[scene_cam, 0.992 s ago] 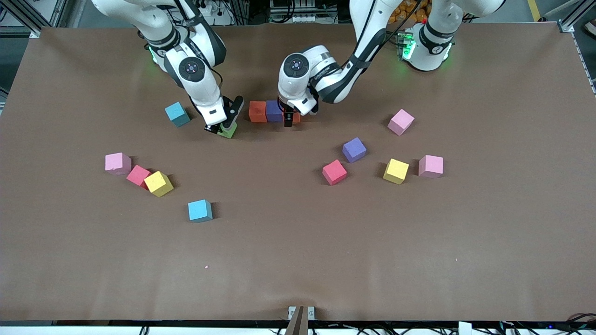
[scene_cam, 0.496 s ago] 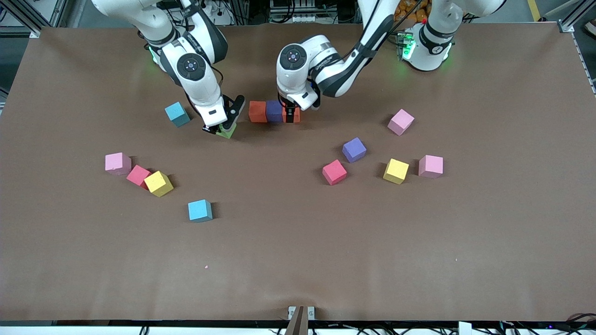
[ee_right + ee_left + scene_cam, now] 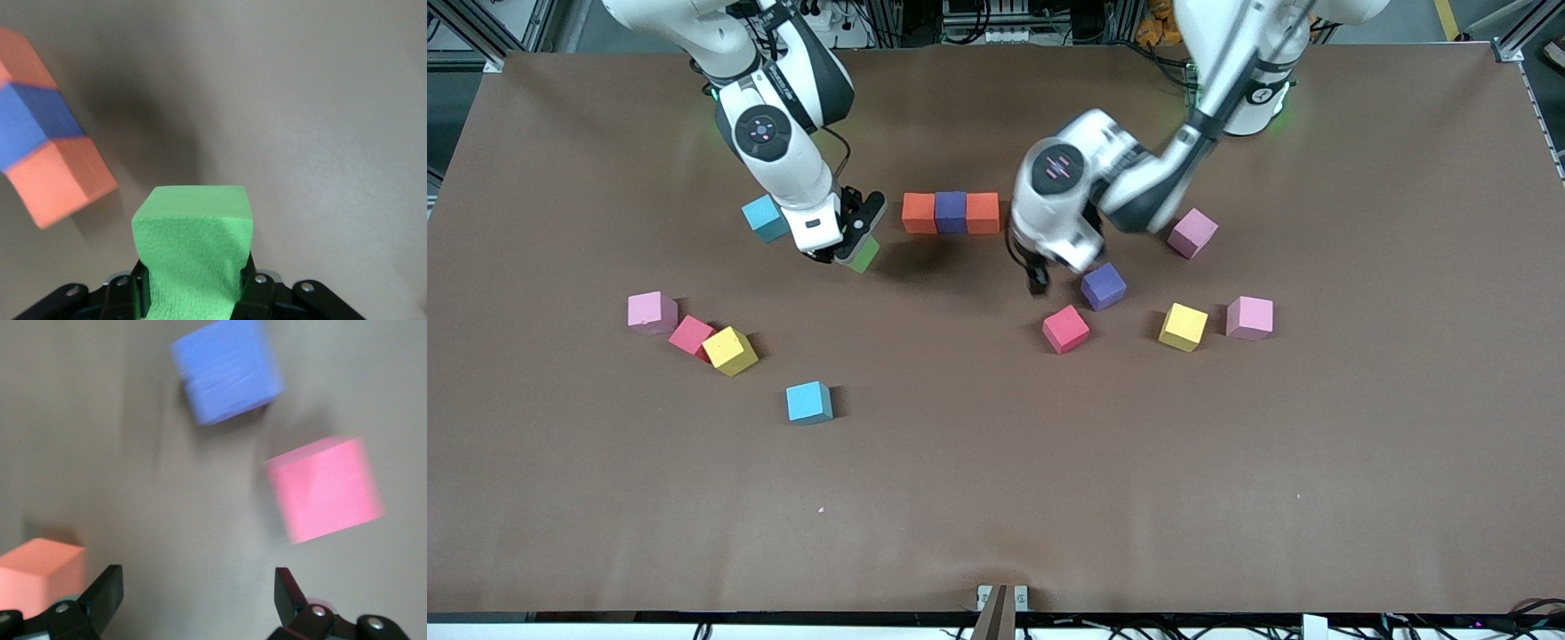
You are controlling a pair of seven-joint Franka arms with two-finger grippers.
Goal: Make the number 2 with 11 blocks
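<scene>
My left gripper will next pick up the pink block (image 3: 1065,328) by its opposite sides to extend the block row (image 3: 951,212) into the number 2.
Three blocks form a row: orange (image 3: 918,212), purple (image 3: 951,212), orange (image 3: 983,212). My right gripper (image 3: 845,249) is shut on a green block (image 3: 862,255), (image 3: 193,247), held just above the table beside the row's end toward the right arm. My left gripper (image 3: 1038,277) hangs open and empty over bare table, its fingers (image 3: 107,587) wide apart. A loose purple block (image 3: 1104,285), (image 3: 227,379) and a red block (image 3: 1065,328), (image 3: 325,488) lie close by it. The row's end orange block (image 3: 40,570) shows at the left wrist view's edge.
Toward the right arm's end lie a sky blue block (image 3: 766,217), a pink one (image 3: 651,312), a red one (image 3: 691,336), a yellow one (image 3: 730,350) and another sky blue one (image 3: 809,402). Toward the left arm's end lie yellow (image 3: 1184,326) and two pink blocks (image 3: 1249,317), (image 3: 1192,233).
My left gripper has come away from the row's end orange block and swung over toward the purple and red blocks. My right gripper has raised the green block a little.
</scene>
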